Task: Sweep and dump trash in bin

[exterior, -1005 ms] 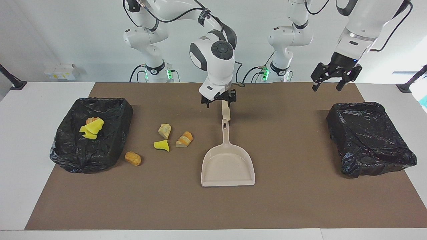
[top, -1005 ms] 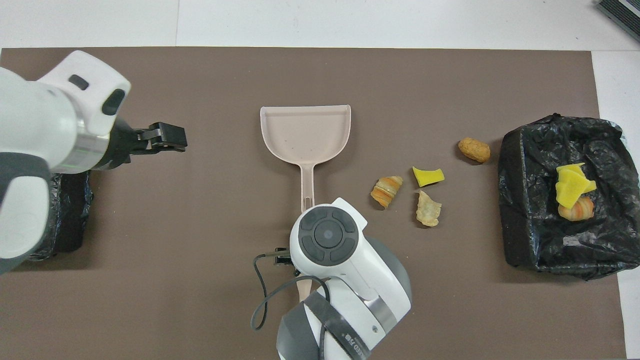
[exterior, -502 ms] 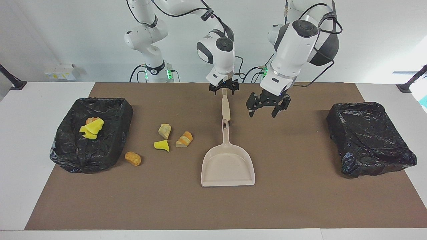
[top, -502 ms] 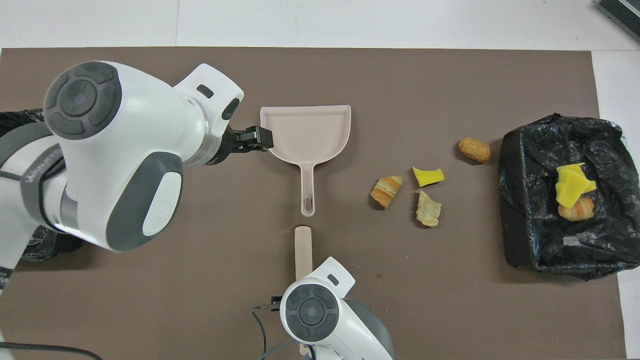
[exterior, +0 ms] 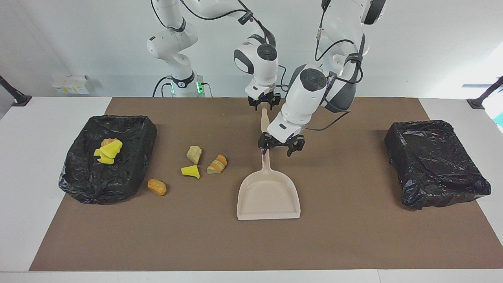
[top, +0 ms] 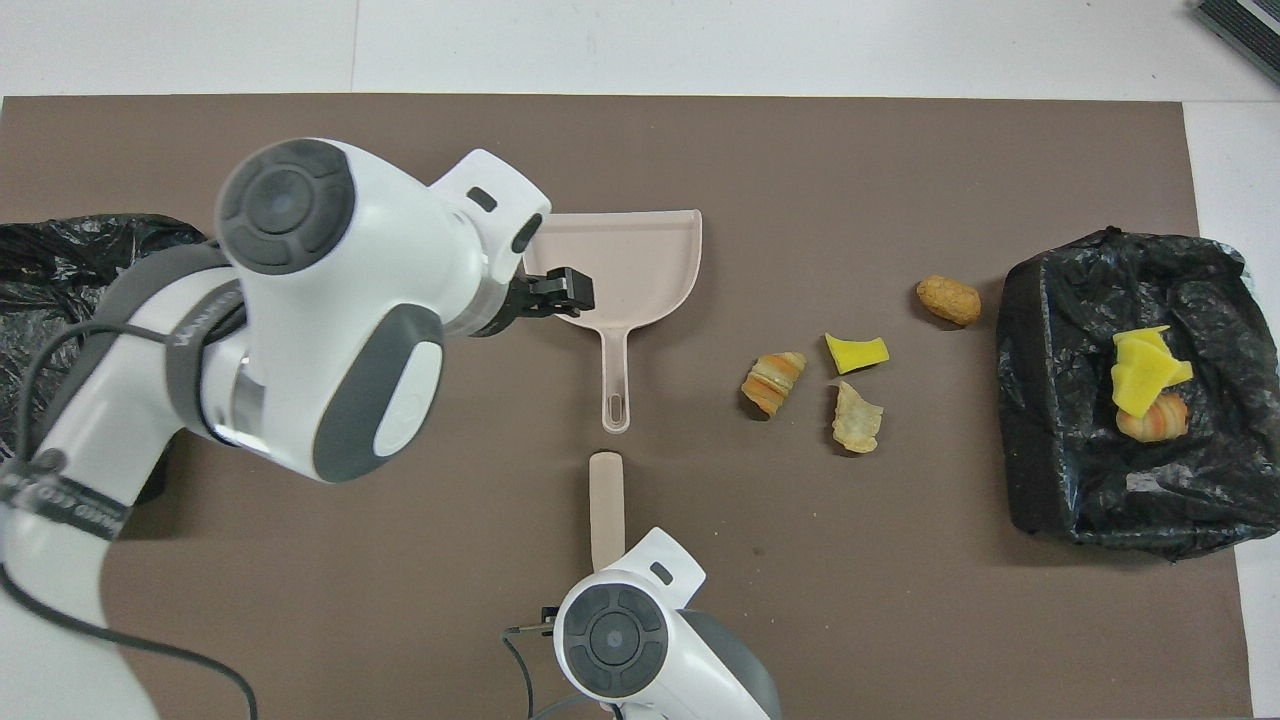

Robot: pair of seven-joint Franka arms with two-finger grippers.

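Note:
My left gripper should next grab the dustpan by its handle (top: 615, 382), so that the beige dustpan's wide pan (top: 636, 262) stays free to catch the swept trash.
The beige dustpan (exterior: 268, 198) (top: 612, 262) lies flat mid-mat, its handle (exterior: 267, 161) pointing toward the robots. My left gripper (exterior: 278, 148) (top: 565, 293) hangs open well above the dustpan's pan, near where the handle joins, holding nothing. In line with the handle, nearer the robots, lies a beige stick (exterior: 265, 124) (top: 606, 500). My right gripper (exterior: 264, 103) sits at the stick's robot-side end. Loose trash lies beside the dustpan toward the right arm's end: a tan lump (exterior: 194, 154), a yellow wedge (exterior: 190, 171), a striped orange lump (exterior: 217, 164) and an orange lump (exterior: 156, 187). The black-lined bin (exterior: 118, 125) (top: 1060, 450) holds yellow wedges (exterior: 108, 151).
A second black-lined bin (exterior: 436, 165) (top: 60, 260) stands at the left arm's end of the brown mat (exterior: 353, 236). White table shows around the mat. The left arm's bulky wrist hides part of the mat in the overhead view.
The left arm swung in from above the bin at its own end and came down over the dustpan handle. The right gripper drew back along the stick to its robot-side end.

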